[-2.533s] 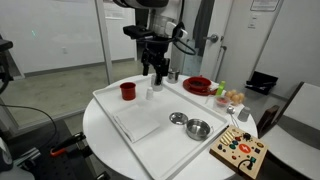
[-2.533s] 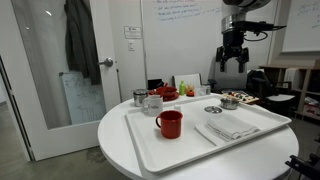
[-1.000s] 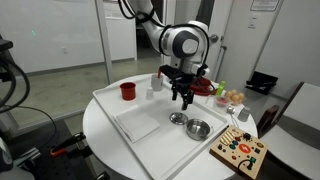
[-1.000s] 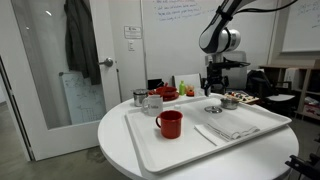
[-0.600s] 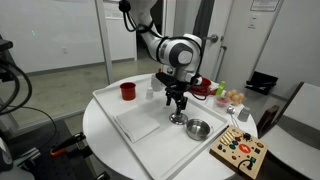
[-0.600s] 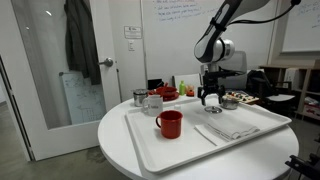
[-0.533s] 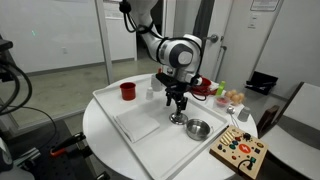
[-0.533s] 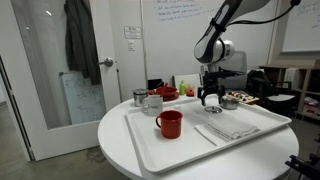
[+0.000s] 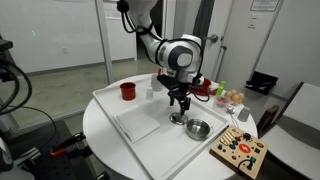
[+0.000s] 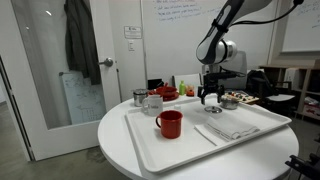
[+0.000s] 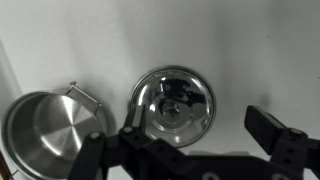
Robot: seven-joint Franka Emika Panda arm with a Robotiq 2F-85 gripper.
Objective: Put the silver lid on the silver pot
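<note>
The robot needs to lower its gripper before it closes on the silver lid, as its open fingers are above the lid with a gap.
The silver lid (image 9: pixel 178 118) is a small shiny disc lying flat on the white tray (image 9: pixel 120 105). It also shows in the other exterior view (image 10: pixel 213 109) and in the wrist view (image 11: pixel 172 100). The silver pot (image 9: pixel 198 128) stands right beside it on the tray, and shows at the lower left of the wrist view (image 11: pixel 45 135). My gripper (image 9: pixel 179 106) hangs just above the lid, jaws open and empty. In the wrist view the gripper (image 11: pixel 198 126) straddles the lid's near edge, the lid closer to one finger (image 11: pixel 131 130).
A red cup (image 9: pixel 128 90), a folded cloth (image 10: pixel 232 125), a white mug (image 10: pixel 152 103) and a small white shaker (image 10: pixel 139 97) share the tray area. A red bowl (image 9: pixel 197 85) stands behind the tray; a toy board (image 9: pixel 238 152) lies at the table edge.
The gripper came from high behind the tray, across and down to just above the lid. In the last half second it has hardly moved. Lid and pot have not moved.
</note>
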